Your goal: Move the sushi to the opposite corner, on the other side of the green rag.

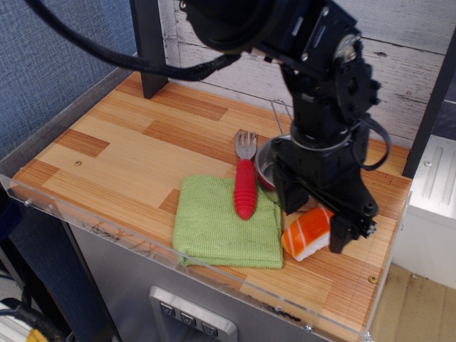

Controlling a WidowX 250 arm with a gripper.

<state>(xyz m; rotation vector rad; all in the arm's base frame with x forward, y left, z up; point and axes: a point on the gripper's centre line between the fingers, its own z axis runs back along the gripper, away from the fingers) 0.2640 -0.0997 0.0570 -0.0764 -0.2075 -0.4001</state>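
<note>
The sushi (305, 236) should go to the opposite corner, past the green rag (217, 226), so my gripper should next grab the sushi by its long sides.
The sushi (305, 236), orange with white stripes over a white base, lies on the wooden table near the front right, just right of the green rag (217, 226). My black gripper (315, 224) has come down over it and stands open. One finger (288, 198) is at the sushi's back left and the other finger (348, 229) at its right. The sushi's far end is hidden behind the gripper. I see no squeeze on the sushi, and it still rests on the table.
A red-handled fork (245, 187) lies across the rag's back right corner. The steel pan (264, 171) behind it is mostly hidden by the arm. A dark post (148, 46) stands at the back left. A clear lip (142, 239) edges the table front.
</note>
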